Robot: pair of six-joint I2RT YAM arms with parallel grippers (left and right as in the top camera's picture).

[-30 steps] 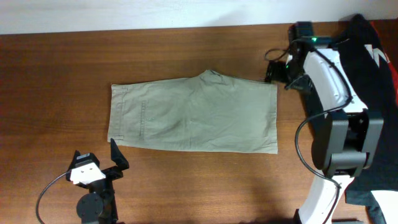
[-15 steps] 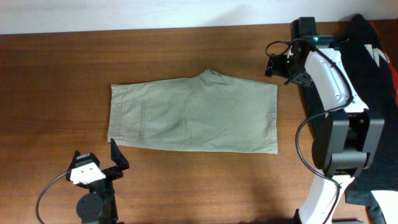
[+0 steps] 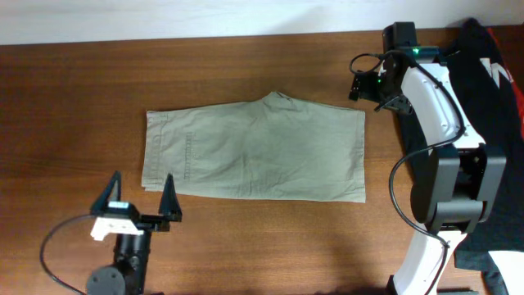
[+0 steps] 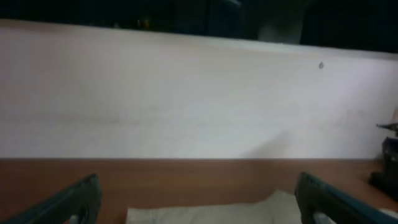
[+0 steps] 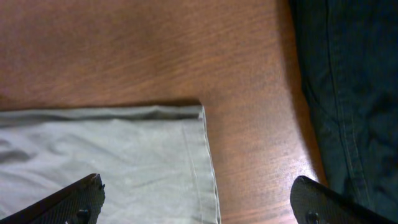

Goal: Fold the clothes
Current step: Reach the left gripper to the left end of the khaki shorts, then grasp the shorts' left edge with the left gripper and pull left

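Note:
My left gripper is going to grab the khaki-beige shorts (image 3: 254,152) next by the edge of the waistband, to fold the waistband toward the leg hems and leave the hems flat.
The khaki-beige shorts (image 3: 254,152) lie flat in the middle of the wooden table, waistband and slit pocket at the left end, leg hems at the right. My left gripper (image 3: 141,197) is open and empty just in front of the near-left waistband corner. In the left wrist view its fingers (image 4: 199,202) are spread wide, with the shorts (image 4: 211,213) low between them. My right gripper (image 3: 361,86) is open and empty over the far-right hem corner. The right wrist view shows that corner (image 5: 155,162) under its spread fingers (image 5: 199,205).
A dark garment (image 3: 499,90) with a red and white print lies at the table's right edge and shows in the right wrist view (image 5: 348,93). The right arm's base (image 3: 376,293) stands at the right. A white wall (image 4: 199,93) runs behind the table's far edge.
My left gripper has swung up and forward, its fingers now spread wide and pointing at the shorts. The right gripper drew slightly away from the hem corner, then held still.

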